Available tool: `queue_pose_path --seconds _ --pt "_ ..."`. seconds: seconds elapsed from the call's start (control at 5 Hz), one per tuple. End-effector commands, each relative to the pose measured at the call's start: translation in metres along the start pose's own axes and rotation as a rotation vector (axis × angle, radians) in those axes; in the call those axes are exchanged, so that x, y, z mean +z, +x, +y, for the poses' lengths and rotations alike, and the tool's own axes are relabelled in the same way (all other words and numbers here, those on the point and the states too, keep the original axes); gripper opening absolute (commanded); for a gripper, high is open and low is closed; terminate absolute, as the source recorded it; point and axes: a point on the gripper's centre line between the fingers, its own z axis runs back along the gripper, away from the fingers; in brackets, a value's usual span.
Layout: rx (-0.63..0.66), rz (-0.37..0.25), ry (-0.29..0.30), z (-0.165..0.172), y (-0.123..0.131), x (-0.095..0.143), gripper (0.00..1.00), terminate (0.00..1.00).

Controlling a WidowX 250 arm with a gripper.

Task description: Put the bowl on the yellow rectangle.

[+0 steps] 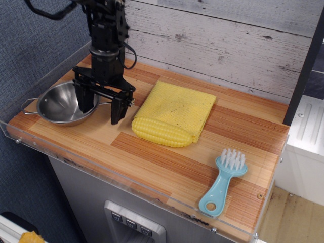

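The steel bowl needs to be set on the yellow rectangle (pixel 177 106), so my gripper needs to grab the bowl next by its rim (pixel 96 104) beside a wire handle.
The shiny steel bowl (pixel 58 104) with thin wire loop handles sits at the left end of the wooden table. The black gripper (pixel 100 107) is open and points down, straddling the bowl's right rim and right handle: its left finger (pixel 85 100) is inside the bowl, its right finger (pixel 116 109) is outside it, close to the table. The yellow rectangle (pixel 177 106), a flat folded cloth, lies in the middle of the table to the right of the gripper, with nothing held above it.
A yellow corn cob (pixel 161 132) lies on the cloth's front edge. A light-blue brush (pixel 224 180) lies at the front right. A clear plastic rim (pixel 30 96) borders the table's left and front. A plank wall stands behind.
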Motion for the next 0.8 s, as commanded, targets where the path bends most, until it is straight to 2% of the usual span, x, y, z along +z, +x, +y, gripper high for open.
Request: queue_pose_path --seconds 0.0,0.2,0.6 --pt "0.022 -0.017 0.006 0.001 0.002 0.006 0.00 0.00" --pt "0.026 -0.046 0.009 0.002 0.000 0.016 0.00 0.00" --pt "0.025 -0.247 -0.012 -0.010 -0.010 0.087 0.00 0.00"
